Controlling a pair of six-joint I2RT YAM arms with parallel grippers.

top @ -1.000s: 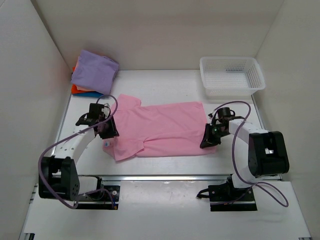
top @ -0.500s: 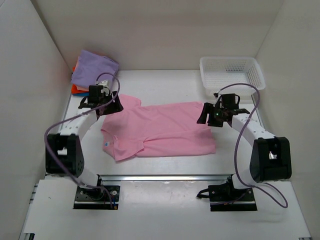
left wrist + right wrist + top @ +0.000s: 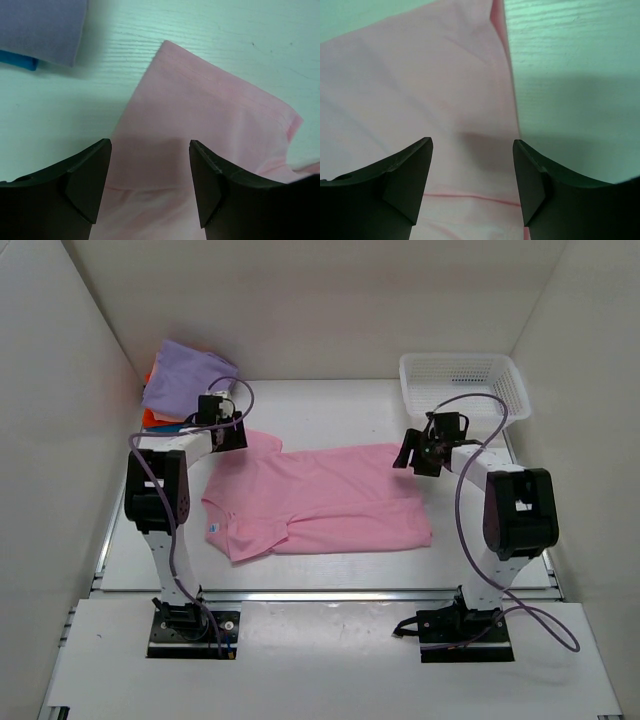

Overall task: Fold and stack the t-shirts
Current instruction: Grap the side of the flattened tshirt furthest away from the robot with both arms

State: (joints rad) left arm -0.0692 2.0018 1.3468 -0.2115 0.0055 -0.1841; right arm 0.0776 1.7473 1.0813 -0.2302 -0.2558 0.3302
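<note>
My left gripper's fingers are still above the sleeve, with their shadow on it, so it is too early to close. The left gripper lowers first, then closes on the sleeve.
A light pink t-shirt (image 3: pixel 330 498) lies across the middle of the table with its near side folded over, its small white neck label (image 3: pixel 213 528) at the near left. My left gripper (image 3: pixel 231 434) hovers open over the shirt's far left sleeve (image 3: pixel 215 110), nothing between its fingers. My right gripper (image 3: pixel 409 456) stands open over the far right hem corner (image 3: pixel 445 80), also holding nothing. At the far left sits a stack of folded t-shirts, a lavender one (image 3: pixel 186 380) on top of an orange one (image 3: pixel 156 418). The left wrist view shows the lavender shirt (image 3: pixel 40 25) above a blue edge (image 3: pixel 20 62).
A white mesh basket (image 3: pixel 463 390) stands at the far right corner. White walls close in the table on the left, back and right. Bare table (image 3: pixel 570 75) shows right of the shirt's hem.
Both grippers have opened and moved back toward the pink shirt's far edge. The shirt now lies with its near side folded over.
</note>
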